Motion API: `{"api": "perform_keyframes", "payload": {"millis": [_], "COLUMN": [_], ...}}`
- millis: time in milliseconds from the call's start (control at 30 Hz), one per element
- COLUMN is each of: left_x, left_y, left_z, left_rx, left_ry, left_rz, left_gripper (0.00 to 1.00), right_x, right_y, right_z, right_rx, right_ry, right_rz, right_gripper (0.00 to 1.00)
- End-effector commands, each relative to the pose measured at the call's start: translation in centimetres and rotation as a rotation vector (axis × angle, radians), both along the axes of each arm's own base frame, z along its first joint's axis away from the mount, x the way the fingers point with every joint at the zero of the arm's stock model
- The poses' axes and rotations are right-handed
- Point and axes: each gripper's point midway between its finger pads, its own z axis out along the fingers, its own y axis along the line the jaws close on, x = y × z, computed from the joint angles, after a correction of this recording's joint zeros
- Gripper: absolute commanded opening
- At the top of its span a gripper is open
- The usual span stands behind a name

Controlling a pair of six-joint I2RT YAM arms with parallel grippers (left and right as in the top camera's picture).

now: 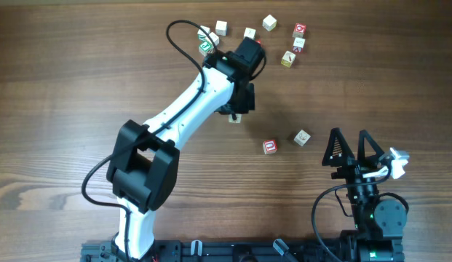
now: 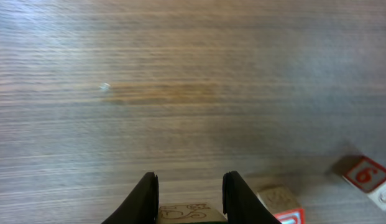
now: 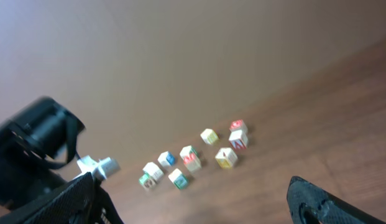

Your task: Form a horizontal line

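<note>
The pale wooden cube is above empty table, short of the red-lettered cube's side, and would fall if the robot's left gripper opened now, so the left gripper should first lower it about 7 cm and move it about 6 cm back toward that arm's base.
My left gripper (image 1: 236, 110) is shut on a pale wooden cube (image 2: 186, 213) with a line figure engraved on top; the cube also shows under the fingers in the overhead view (image 1: 236, 118), low over the table's middle. Green-faced cubes (image 1: 207, 41) lie just left of the left wrist at the back. A plain beige cube (image 1: 221, 28) and another pale cube (image 1: 250, 33) lie near them. A cube with blue on it (image 3: 168, 159) shows in the right wrist view. My right gripper (image 1: 349, 149) is open and empty at the front right.
More cubes lie at the back right: a pale one (image 1: 269, 22), two red-lettered ones (image 1: 300, 36) and a yellowish one (image 1: 287, 59). A red-lettered cube (image 1: 269, 147) and a beige cube (image 1: 302, 137) lie between the two grippers. The left arm's cable loops at the back.
</note>
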Motion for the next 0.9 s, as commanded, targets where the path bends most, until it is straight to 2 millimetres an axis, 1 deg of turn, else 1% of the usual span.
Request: {"api": "perform_keyframes", "payload": {"millis": [0, 67, 133, 200, 267, 367, 400, 433, 500, 533, 567, 667, 700, 867], "left_x": [-1.6, -2.1, -2.8, -3.9, -5.2, -5.8, -5.8, -5.8, -6.0, -6.1, -6.1, -6.2, -6.1, -5.7], "left_y": [-1.1, -0.3, 0.1, 0.6, 0.0, -0.9, -1.2, -1.4, -1.7, -1.8, -1.8, -1.8, -1.9, -2.0], "left_z": [-1.3, -2.9, -4.5, -6.4, -7.5, -7.6, -7.6, -7.6, -7.6, -7.6, -7.6, -7.4, -7.3, -6.0], "left_rx": [0.02, 0.069, 0.071, 0.068, 0.026, -0.009, -0.012, -0.013, -0.014, -0.014, -0.013, -0.014, -0.016, -0.03], "left_ry": [0.023, 0.018, 0.034, 0.067, 0.113, 0.128, 0.122, 0.118, 0.116, 0.116, 0.116, 0.115, 0.113, 0.079], "left_rz": [-0.042, -0.043, -0.039, -0.011, -0.006, -0.024, -0.03, -0.035, -0.042, -0.048, -0.049, -0.049, -0.049, -0.049], "left_gripper": [0.05, 0.06, 0.05, 0.04, 0.04, 0.04, 0.06, 0.1, 0.12, 0.15, 0.19, 0.37, 0.41, 0.49], "right_x": [-0.2, 0.1, 0.3, 0.8, 1.5, 2.8, 3.1, 3.5, 3.9, 3.9, 3.9, 4.2, 4.3, 4.6], "right_y": [0.5, 0.4, 0.4, 0.5, 0.5, 0.5, 0.7, 0.9, 1.3, 1.4, 1.4, 1.4, 1.4, 1.4], "right_z": [1.9, 2.2, 2.4, 2.7, 2.9, 3.3, 3.3, 3.3, 2.7, 1.9, 1.6, 1.3, 1.2, 0.0], "right_rx": [-0.086, -0.146, -0.16, -0.217, -0.271, -0.247, -0.246, -0.244, -0.238, -0.235, -0.234, -0.204, -0.198, -0.18], "right_ry": [0.008, 0.067, 0.126, 0.219, 0.31, 0.405, 0.42, 0.432, 0.461, 0.495, 0.507, 0.522, 0.525, 0.574], "right_rz": [0.021, 0.021, 0.023, 0.038, 0.055, 0.069, 0.08, 0.094, 0.123, 0.129, 0.131, 0.126, 0.125, 0.126], "right_gripper": [1.0, 1.0, 1.0, 1.0, 1.0, 1.0, 1.0, 1.0, 1.0, 1.0, 1.0, 1.0, 1.0, 1.0]}}
